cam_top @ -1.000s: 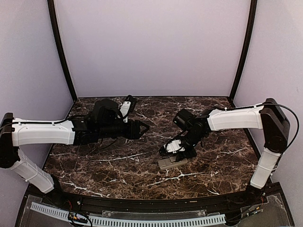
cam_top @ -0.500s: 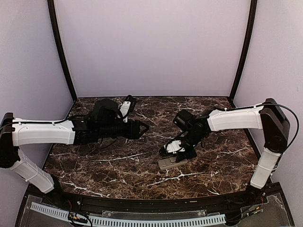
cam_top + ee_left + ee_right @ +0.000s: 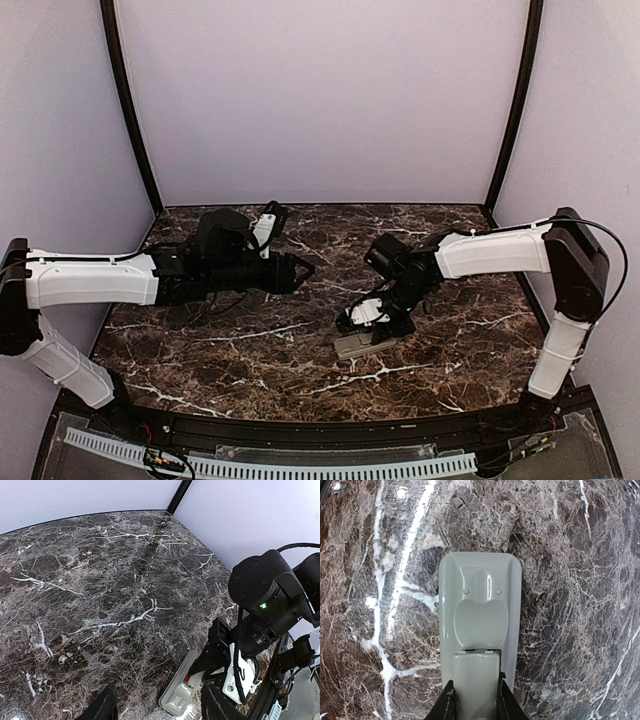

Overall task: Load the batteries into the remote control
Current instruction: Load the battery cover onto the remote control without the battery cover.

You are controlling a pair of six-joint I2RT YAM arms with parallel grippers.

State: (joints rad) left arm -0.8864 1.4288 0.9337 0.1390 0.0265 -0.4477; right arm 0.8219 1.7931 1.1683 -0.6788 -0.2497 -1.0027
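I can open my right gripper now. The grey battery cover point(image 3: 476, 667) would stay over the remote control's hollow, because its tabbed edge is close against the hollow.
The remote control point(image 3: 480, 590) lies back-up on the marble, a slim grey slab also seen in the top view point(image 3: 350, 348) and the left wrist view point(image 3: 175, 702). My right gripper point(image 3: 476, 684) is shut on a grey battery cover point(image 3: 476, 667), which it holds over the remote's recess, its edge meeting the moulded hollow. A sliver of red battery point(image 3: 187, 678) shows under the cover. My left gripper point(image 3: 300, 270) hangs open and empty above the table, left of the remote; its fingertips point(image 3: 106, 702) frame the bottom of its wrist view.
Dark veined marble table point(image 3: 230, 340) inside pale lilac walls with black corner posts point(image 3: 130, 110). The right arm's wrist and cables point(image 3: 265, 605) hang right over the remote. A slotted white rail point(image 3: 300, 468) runs along the near edge.
The right arm has shifted only very slightly over the remote. The left arm has not moved.
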